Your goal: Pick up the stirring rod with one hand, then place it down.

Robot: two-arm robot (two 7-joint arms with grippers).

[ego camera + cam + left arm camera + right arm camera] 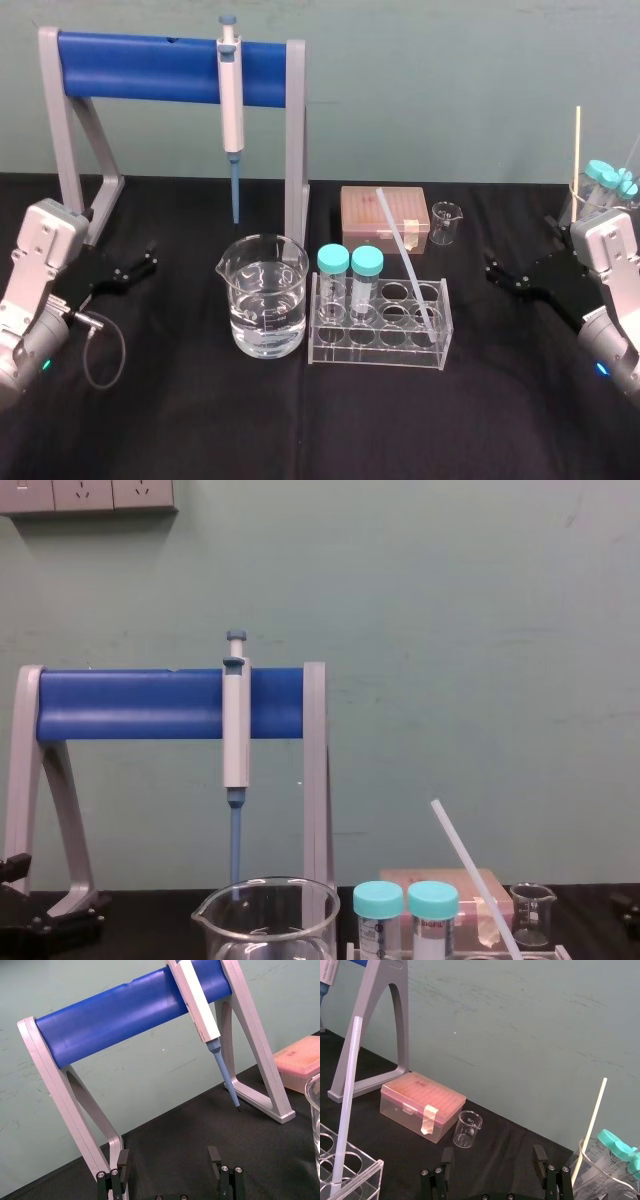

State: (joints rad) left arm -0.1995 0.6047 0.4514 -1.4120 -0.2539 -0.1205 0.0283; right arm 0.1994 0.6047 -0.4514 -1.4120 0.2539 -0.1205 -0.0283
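Note:
Next, my right gripper grips the stirring rod by its bare upper part (455, 833) (353, 1050), since the rack surrounds the rod's lower end.
The stirring rod (403, 255) is a thin white translucent stick that leans in a front-right hole of the clear tube rack (436, 345), its top tilted toward the pink box. It also appears as the stirring rod (346, 1105) in the right wrist view and the stirring rod (472, 872) in the chest view. My right gripper (492, 266) rests low over the black table to the right of the rack, open and empty, a hand's width from the rod. Its fingers (538, 1154) stand wide apart. My left gripper (148, 257) sits open at the far left, by the stand's foot.
A grey-and-blue stand (150, 66) holds a pipette (231, 95) behind a water-filled beaker (264, 296). Two teal-capped tubes (350, 275) stand in the rack. Behind it are a pink box (385, 215) and a tiny beaker (445, 222). A beaker with capped tubes and a cream stick (590, 1125) stands far right.

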